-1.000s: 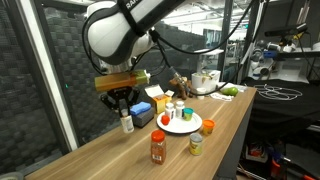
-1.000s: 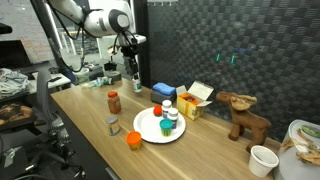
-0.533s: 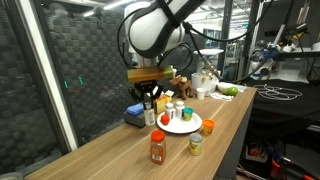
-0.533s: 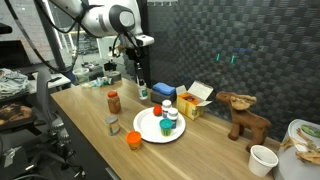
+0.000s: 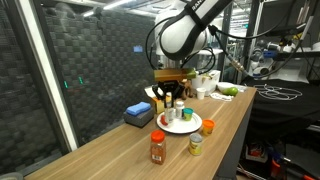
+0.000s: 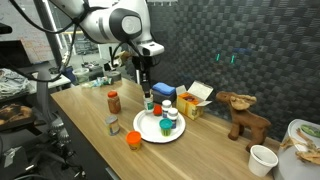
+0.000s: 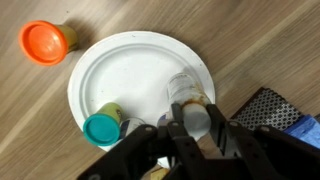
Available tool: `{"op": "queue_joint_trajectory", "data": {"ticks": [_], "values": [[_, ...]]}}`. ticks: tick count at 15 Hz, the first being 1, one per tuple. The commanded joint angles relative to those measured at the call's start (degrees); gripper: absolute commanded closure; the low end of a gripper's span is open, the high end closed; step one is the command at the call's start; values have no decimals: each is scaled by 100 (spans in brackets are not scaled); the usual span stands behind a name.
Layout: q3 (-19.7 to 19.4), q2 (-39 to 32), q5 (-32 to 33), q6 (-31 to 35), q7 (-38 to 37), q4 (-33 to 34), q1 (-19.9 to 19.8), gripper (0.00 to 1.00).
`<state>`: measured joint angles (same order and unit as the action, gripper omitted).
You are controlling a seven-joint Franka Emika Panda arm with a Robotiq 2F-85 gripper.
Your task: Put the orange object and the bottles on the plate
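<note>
My gripper should move the small clear bottle about 7 cm to the right and lower it about 4 cm before opening: it hangs above the white plate's edge, so it would drop by the plate's edge and likely tip now.
My gripper [image 7: 190,128] is shut on a small clear bottle [image 7: 186,92] and holds it over the edge of the white plate [image 7: 125,70]. In both exterior views the gripper [image 5: 170,97] [image 6: 148,88] hangs just above the plate [image 5: 172,128] [image 6: 150,133] with the bottle [image 6: 149,102] in it. A teal-capped tub [image 7: 103,128] stands on the plate, with small bottles [image 6: 168,110] beside it. The orange object [image 7: 45,42] [image 6: 133,140] [image 5: 208,126] lies on the table just off the plate.
A red-capped brown bottle [image 6: 114,101] [image 5: 158,147] and a small jar [image 6: 112,125] [image 5: 196,145] stand on the wooden table. A dark box [image 5: 138,113] [image 6: 163,92], an open yellow box [image 6: 196,99], a stuffed toy moose [image 6: 243,113] and a white cup [image 6: 262,158] are nearby.
The arm has carried the bottle along the table from beyond the dark box to above the plate's edge. The things on the table have not moved.
</note>
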<state>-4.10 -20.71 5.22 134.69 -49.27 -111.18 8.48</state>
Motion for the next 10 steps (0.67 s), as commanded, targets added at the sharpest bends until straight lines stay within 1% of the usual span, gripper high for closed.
{"op": "queue_joint_trajectory", "data": {"ticks": [1, 5, 10], "values": [[-54, 291, -84, 133, -150, -305, -143, 84], [-72, -88, -60, 46, -205, 105, -247, 84], [-121, -545, -17, 126, -288, 495, -244, 84]]}}
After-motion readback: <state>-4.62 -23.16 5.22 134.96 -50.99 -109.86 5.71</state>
